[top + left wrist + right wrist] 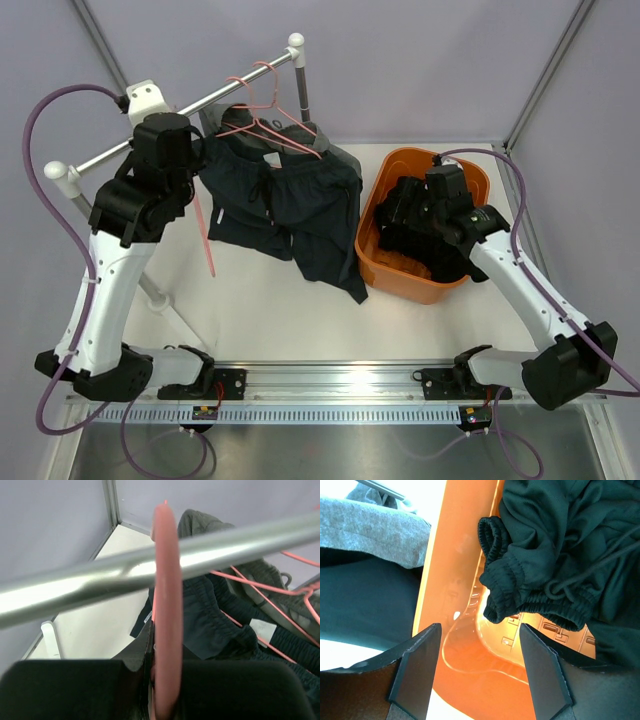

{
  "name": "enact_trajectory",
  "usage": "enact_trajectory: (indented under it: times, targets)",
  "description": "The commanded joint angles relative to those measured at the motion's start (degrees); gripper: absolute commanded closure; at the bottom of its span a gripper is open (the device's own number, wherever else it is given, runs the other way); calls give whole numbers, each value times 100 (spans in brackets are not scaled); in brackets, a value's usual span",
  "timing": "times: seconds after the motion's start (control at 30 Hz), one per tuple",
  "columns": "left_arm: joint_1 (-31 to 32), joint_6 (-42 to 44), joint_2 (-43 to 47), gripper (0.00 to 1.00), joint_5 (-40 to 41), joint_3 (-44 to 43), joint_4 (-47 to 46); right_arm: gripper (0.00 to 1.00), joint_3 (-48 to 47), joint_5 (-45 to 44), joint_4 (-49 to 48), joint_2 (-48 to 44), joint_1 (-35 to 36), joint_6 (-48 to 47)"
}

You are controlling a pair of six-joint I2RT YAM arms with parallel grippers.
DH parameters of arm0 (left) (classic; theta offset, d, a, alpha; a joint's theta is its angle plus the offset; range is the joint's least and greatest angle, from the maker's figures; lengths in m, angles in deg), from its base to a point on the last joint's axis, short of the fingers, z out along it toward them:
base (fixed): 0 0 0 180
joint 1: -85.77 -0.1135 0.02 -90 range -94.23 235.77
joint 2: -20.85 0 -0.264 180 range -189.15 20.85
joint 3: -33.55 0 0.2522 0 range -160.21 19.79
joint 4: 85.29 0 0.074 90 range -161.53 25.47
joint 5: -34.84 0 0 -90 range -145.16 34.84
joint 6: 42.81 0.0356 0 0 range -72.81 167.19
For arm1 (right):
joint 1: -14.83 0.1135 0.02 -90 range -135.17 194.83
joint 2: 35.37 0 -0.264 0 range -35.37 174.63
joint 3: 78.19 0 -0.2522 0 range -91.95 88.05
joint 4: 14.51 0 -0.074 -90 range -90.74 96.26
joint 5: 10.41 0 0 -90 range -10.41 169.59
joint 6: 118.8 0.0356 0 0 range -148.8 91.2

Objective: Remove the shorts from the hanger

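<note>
The hanger's hook tip is still above the bar, and opening now would drop the hanger, so my left gripper should first move about 5 cm down and about 4 cm to the left to hook the pink hanger over the bar [215,98], then open.
Dark navy shorts [280,205] hang from pink hangers [270,125] on the metal rail [215,98], with grey shorts [338,157] behind them. Black shorts [425,225] lie in the orange basket [395,275]. My left gripper [195,165] is at the rail, shut on a bare pink hanger [167,605] whose arm hangs down [206,235]. The left wrist view shows the rail [90,587], navy shorts [215,625] and grey shorts [260,572]. My right gripper [480,665] is open and empty over the basket [465,570], beside the black shorts [560,550].
The rail's stand has a post [300,85] at the back right and a white-knobbed end [57,172] at the left. Cage frame posts [545,75] stand at the back corners. Purple cables [40,130] loop off both arms. The right wrist view shows grey [370,525] and navy [360,600] cloth left of the basket.
</note>
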Motion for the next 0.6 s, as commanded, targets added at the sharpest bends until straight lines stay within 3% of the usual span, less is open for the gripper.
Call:
enact_trajectory:
  times: [0.0, 0.37, 0.57]
  targets:
    - [-434, 92, -101, 100, -327, -389, -255, 28, -327, 75, 140, -191, 15, -165]
    - [-1595, 118, -304, 100, -1338, -364, -448, 29, -547, 102, 360, -226, 15, -253]
    - [-1754, 92, -243, 100, -1602, 110, -641, 29, -459, 137, 334, -227, 24, -227]
